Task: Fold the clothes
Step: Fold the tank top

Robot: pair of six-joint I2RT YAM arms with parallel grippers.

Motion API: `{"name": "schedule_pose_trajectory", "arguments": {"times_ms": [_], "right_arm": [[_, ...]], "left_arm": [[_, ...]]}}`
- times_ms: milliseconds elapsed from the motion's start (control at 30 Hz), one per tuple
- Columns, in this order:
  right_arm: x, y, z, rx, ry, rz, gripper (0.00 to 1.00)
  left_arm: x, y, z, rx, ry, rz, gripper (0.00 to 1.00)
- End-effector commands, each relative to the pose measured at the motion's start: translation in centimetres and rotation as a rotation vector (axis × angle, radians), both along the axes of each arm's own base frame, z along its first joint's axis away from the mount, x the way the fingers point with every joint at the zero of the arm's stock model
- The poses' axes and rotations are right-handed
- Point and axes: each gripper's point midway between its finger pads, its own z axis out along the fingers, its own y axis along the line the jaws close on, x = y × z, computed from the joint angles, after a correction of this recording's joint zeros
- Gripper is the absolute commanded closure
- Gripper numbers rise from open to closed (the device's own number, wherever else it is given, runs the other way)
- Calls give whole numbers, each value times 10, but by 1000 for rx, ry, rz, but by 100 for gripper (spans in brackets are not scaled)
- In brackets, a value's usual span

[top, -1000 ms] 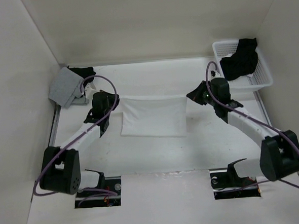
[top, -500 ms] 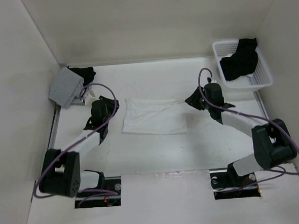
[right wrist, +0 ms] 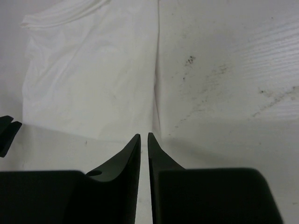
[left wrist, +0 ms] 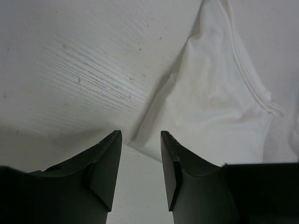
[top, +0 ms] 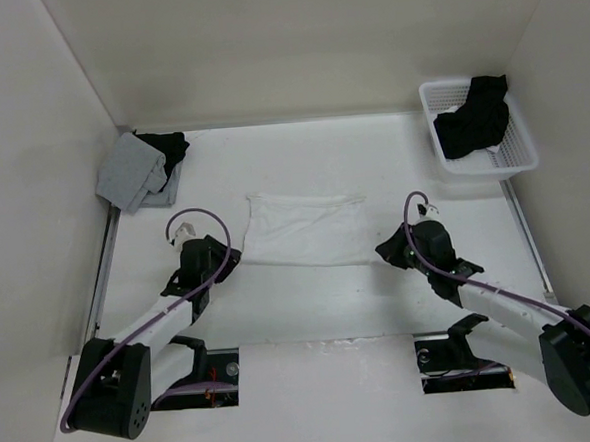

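Observation:
My left gripper is to grab the white garment's near corner (top: 245, 262) (left wrist: 136, 143) beside it and leave the other to my right gripper, to fold the garment's near edge over.
The clothes, one plain white garment (top: 306, 230), lie flat and a little rumpled in the middle of the table. My left gripper (top: 223, 259) sits just off its near left corner, and my right gripper (top: 385, 248) just off its near right corner. In the left wrist view the left gripper (left wrist: 141, 134) is open and empty, with the garment (left wrist: 219, 107) ahead and to the right. In the right wrist view the right gripper (right wrist: 144, 135) shows only a thin slit between its jaws and nothing in it. The garment's (right wrist: 93, 70) side edge lies straight ahead of it.
A white basket (top: 519, 152) at the back right holds a black garment (top: 474, 115). A grey garment (top: 132, 171) lies at the back left corner with a black piece (top: 168, 145) beside it. White walls enclose the table on three sides.
Both grippers let go of the garment's far corners and drew back toward the near edge. The left jaws opened part way; the right jaws opened, then narrowed again. The garment settled on the table.

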Motion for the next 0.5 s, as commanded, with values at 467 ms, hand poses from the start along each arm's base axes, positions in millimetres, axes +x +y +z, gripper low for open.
{"name": "schedule_pose_trajectory", "arguments": {"times_ms": [467], "right_arm": [[-2,9,-17,31,58,-16,54]], "left_arm": [[-15,-16,-25,-1,112,-87,74]]}}
